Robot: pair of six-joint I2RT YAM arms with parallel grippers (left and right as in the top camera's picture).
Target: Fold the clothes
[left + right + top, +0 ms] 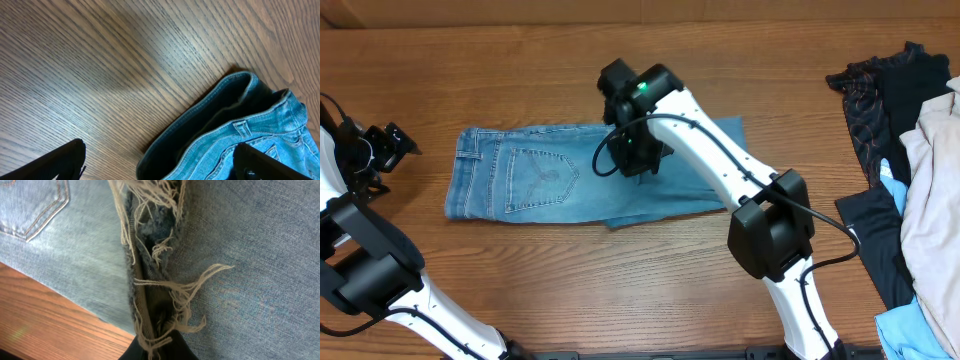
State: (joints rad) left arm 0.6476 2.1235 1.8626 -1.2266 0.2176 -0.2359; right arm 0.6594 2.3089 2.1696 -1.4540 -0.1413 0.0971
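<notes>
My left gripper is to grab the waistband edge of the jeans next and fold it over onto the folded legs.
The light blue jeans (530,185) lie flat on the wooden table, waistband to the left, back pocket up, with the legs folded over toward the middle. My right gripper (640,155) is over the middle of the jeans. In the right wrist view it is shut (157,349) on the frayed leg hem (150,255), which lies on the denim. My left gripper (390,145) is open and empty, left of the waistband. In the left wrist view its fingers (160,167) straddle the waistband edge (225,125) without touching it.
A pile of other clothes lies at the right edge: a dark patterned garment (880,100), a beige cloth (930,200) and a light blue piece (910,330). Bare wood table (570,280) surrounds the jeans.
</notes>
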